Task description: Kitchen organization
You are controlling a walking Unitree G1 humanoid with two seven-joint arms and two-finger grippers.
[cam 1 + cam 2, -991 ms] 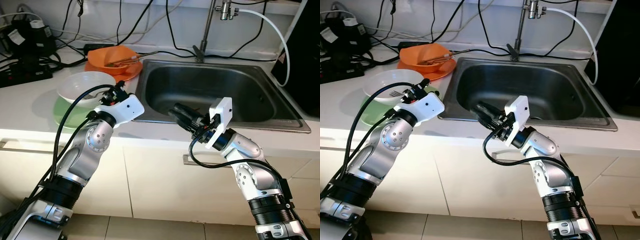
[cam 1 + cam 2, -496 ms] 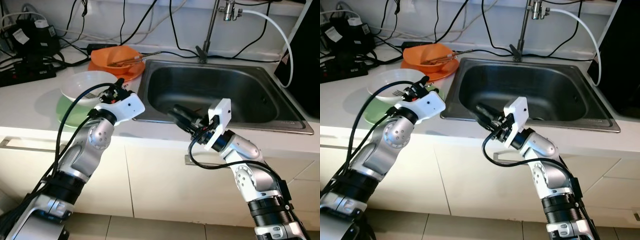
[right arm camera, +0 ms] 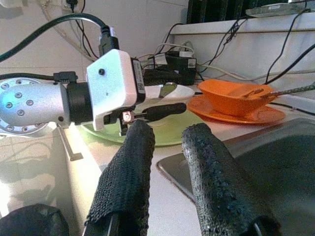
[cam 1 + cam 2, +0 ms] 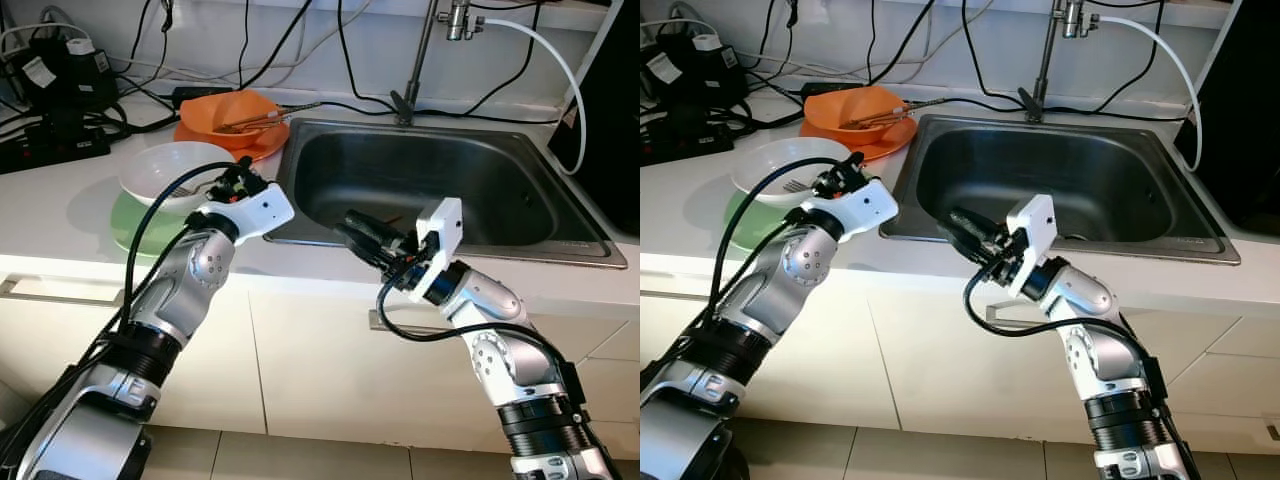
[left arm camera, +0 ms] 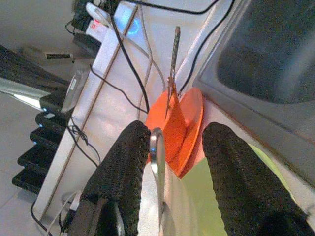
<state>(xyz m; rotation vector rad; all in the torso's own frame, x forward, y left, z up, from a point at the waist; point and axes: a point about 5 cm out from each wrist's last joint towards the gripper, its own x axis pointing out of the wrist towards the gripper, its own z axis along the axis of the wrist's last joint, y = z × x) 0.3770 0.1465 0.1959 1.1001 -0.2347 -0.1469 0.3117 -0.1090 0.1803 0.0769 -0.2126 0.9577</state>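
Note:
The fork's teeth rest down inside the white bowl, so my left gripper needs to grab the fork by its handle [image 5: 157,152] next.
A white bowl [image 4: 160,170] holding a metal fork [image 4: 790,186] stands on a green plate [image 4: 130,225] on the counter, left of the sink [image 4: 450,180]. My left gripper [image 4: 233,178] hovers at the bowl's right rim, open. In the left wrist view the fork's handle [image 5: 156,147] lies just inside one finger, with the other finger well apart. Behind sits an orange bowl [image 4: 232,110] with utensils on an orange plate [image 4: 262,143]. My right gripper [image 4: 350,225] hangs over the sink's front left part, open with nothing in it.
A faucet [image 4: 420,60] rises behind the sink, with a white hose [image 4: 545,55] curving to the right. Black cables, a power strip and adapters [image 4: 60,85] crowd the counter's back left. A dark appliance [image 4: 610,110] stands right of the sink. Cabinet fronts run below the counter.
The view has shifted a little. My left wrist has edged slightly toward the sink side beside the white bowl. The right gripper holds almost the same place.

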